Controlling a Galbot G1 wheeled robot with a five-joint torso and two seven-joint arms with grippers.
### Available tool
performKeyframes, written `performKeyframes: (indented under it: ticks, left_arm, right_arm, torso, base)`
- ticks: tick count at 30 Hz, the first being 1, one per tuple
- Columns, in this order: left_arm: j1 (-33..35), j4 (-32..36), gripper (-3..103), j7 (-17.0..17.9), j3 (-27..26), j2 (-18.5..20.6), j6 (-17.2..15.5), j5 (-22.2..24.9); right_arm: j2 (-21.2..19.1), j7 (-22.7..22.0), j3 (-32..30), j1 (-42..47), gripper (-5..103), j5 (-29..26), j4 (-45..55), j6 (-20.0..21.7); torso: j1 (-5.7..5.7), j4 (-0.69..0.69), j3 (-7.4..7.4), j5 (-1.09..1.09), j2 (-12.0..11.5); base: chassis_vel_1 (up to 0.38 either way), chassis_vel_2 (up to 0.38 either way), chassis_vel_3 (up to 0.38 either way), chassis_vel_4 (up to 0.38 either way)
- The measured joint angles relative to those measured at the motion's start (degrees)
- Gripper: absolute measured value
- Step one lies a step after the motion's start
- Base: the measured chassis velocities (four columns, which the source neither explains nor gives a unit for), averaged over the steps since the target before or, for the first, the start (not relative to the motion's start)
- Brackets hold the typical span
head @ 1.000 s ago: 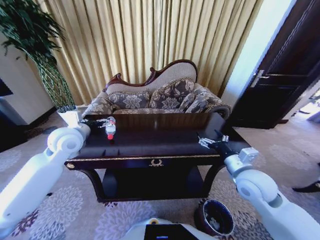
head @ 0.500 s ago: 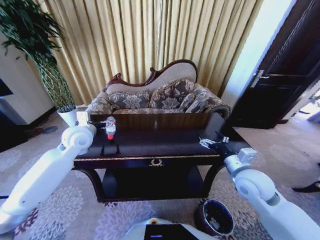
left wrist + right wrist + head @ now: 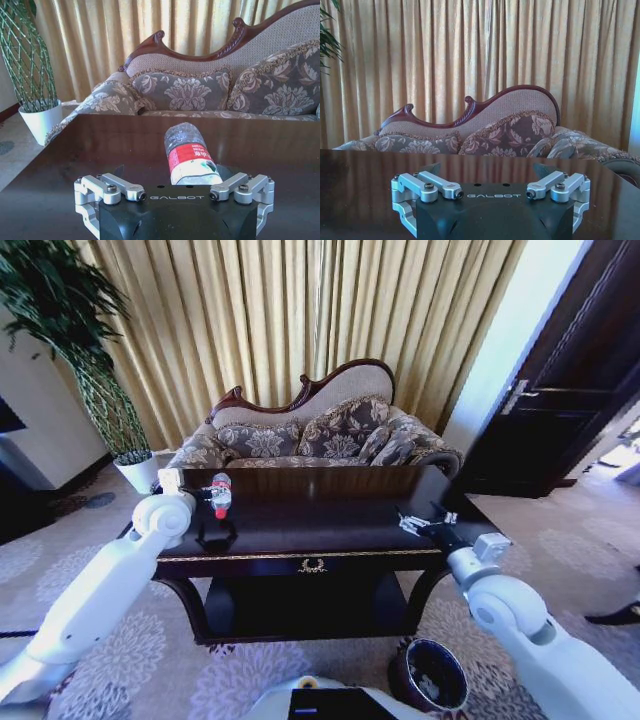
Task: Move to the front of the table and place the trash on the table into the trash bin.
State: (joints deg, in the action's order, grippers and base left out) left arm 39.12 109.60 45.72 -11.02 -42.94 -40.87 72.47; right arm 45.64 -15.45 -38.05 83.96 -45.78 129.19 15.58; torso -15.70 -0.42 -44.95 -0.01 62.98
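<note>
The bottle needs to go into the trash bin (image 3: 432,677), so my left gripper should grab it by its cap end (image 3: 221,511) next.
A clear plastic bottle (image 3: 221,497) with a red label lies on its side on the left part of the dark glossy table (image 3: 330,515). My left gripper (image 3: 204,493) is level with it and open. In the left wrist view the bottle (image 3: 189,152) lies between the spread fingers (image 3: 119,171), and the gripper body hides its near end. My right gripper (image 3: 420,525) hovers open over the table's right part, with nothing between its fingers (image 3: 433,168). The dark round trash bin (image 3: 432,677) stands on the carpet by the table's front right leg, under my right arm.
A patterned sofa (image 3: 320,435) stands right behind the table, with gold curtains beyond it. A white plant pot (image 3: 140,470) sits on the floor at the left. A dark door (image 3: 570,390) is at the right. The table has a front drawer (image 3: 312,565) and a lower shelf.
My left arm has swung inward and forward, bringing its gripper up to the bottle. The bottle and the right arm have not moved.
</note>
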Motion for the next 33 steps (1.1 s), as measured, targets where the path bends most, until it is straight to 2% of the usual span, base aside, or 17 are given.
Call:
performKeyframes:
  ticks: [20, 33]
  left_arm:
    - [1.75, -1.37, 100, -1.29, -1.51, -1.29, 0.05, -0.12]
    - [1.56, -1.6, 100, -4.11, -1.25, -2.24, 0.11, -2.53]
  right_arm:
    - [-0.35, 0.03, -0.83, -0.16, 100, -1.12, 0.58, -0.1]
    - [-0.31, 0.02, -0.65, -0.49, 100, -2.38, 0.07, -0.22]
  torso:
    - [0.0, -0.01, 0.0, 0.0, 0.0]
    - [0.0, 0.0, 0.0, -0.01, 0.01]
  base:
    - [0.0, 0.0, 0.0, 0.0]
    - [0.0, 0.0, 0.0, 0.0]
